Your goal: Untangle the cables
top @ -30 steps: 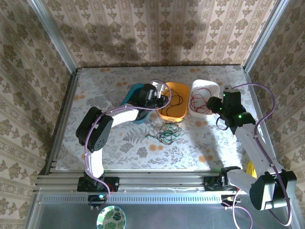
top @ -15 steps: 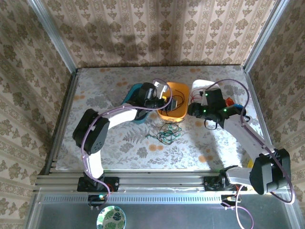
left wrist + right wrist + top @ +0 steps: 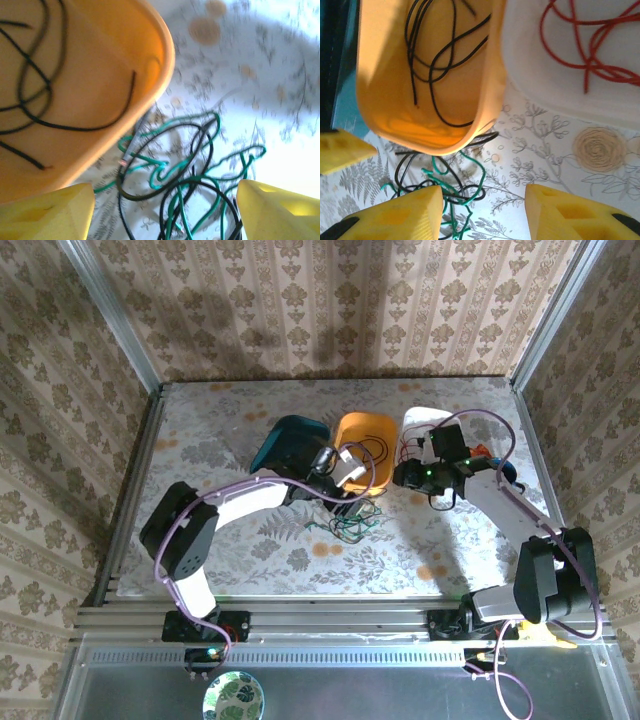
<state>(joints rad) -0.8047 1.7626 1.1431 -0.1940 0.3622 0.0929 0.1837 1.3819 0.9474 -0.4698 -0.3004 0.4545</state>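
My left gripper grabs only the black cable next, by a loop lying over the green (image 3: 350, 521) (image 3: 169, 187), to untangle it from the green.
A tangle of green and black cables (image 3: 352, 525) lies on the floral table just in front of the orange bowl (image 3: 365, 417). My left gripper (image 3: 350, 502) hovers open over the tangle (image 3: 185, 175), its yellow fingertips (image 3: 45, 212) wide on both sides. Loose black cables (image 3: 35, 95) lie inside the orange bowl (image 3: 125, 60). My right gripper (image 3: 398, 476) hangs open between the two bowls, over bare table beside the tangle (image 3: 447, 187). Red cables (image 3: 590, 45) lie in the white bowl (image 3: 420, 415).
A teal container (image 3: 290, 435) stands left of the orange bowl. A yellow finger (image 3: 340, 150) of the left gripper shows at the right wrist view's left edge. Metal rails border the table. A leaf-patterned bowl (image 3: 235, 698) sits below the front rail.
My left gripper has come off the orange bowl and down toward the near side, over the tangle. My right gripper has left the white bowl and shifted left to the gap between the bowls.
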